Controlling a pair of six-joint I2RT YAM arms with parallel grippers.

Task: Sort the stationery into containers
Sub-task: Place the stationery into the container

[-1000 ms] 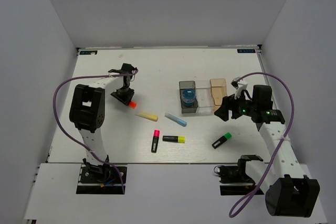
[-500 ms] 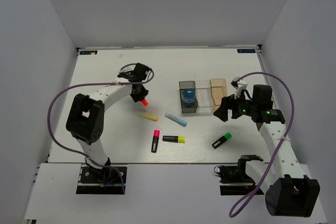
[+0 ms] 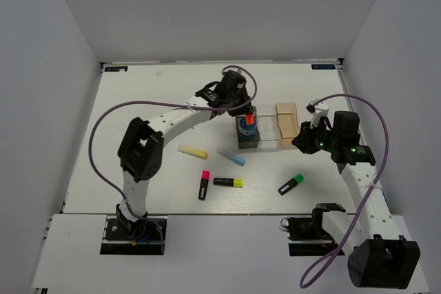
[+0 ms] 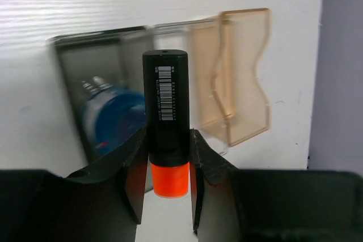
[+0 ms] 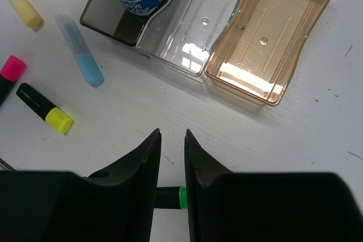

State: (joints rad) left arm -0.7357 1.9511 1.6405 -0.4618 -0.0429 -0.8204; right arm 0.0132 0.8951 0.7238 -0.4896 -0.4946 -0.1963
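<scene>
My orange-capped highlighter [image 3: 246,119] hangs above the blue tub, short of the empty clear bin, so my left gripper should next move it about 9 cm to the right and about 4 cm down before opening.
My left gripper [image 3: 242,111] [image 4: 167,135] is shut on the orange-capped highlighter [image 4: 165,99] [image 3: 246,119], cap pointing down, above the dark grey bin [image 3: 249,138] [image 4: 85,77]. A blue tub [image 3: 247,129] [image 4: 116,118] stands in that bin. The clear bin [image 3: 269,131] and the tan bin [image 3: 286,119] adjoin it, both holding nothing. My right gripper [image 3: 302,142] [image 5: 172,135] hovers near the tan bin's front, its jaws narrowly apart with nothing between. Below it lies the green highlighter [image 3: 292,184] [image 5: 170,196].
In front of the bins lie a pale yellow stick [image 3: 192,151], a light blue stick [image 3: 230,157], a pink-capped highlighter [image 3: 204,184] and a yellow-capped highlighter [image 3: 228,182]. White walls enclose the table on three sides.
The left arm has carried the orange highlighter from the table's left side rightward to above the dark grey bin. The right gripper's jaws have narrowed and it has shifted slightly.
</scene>
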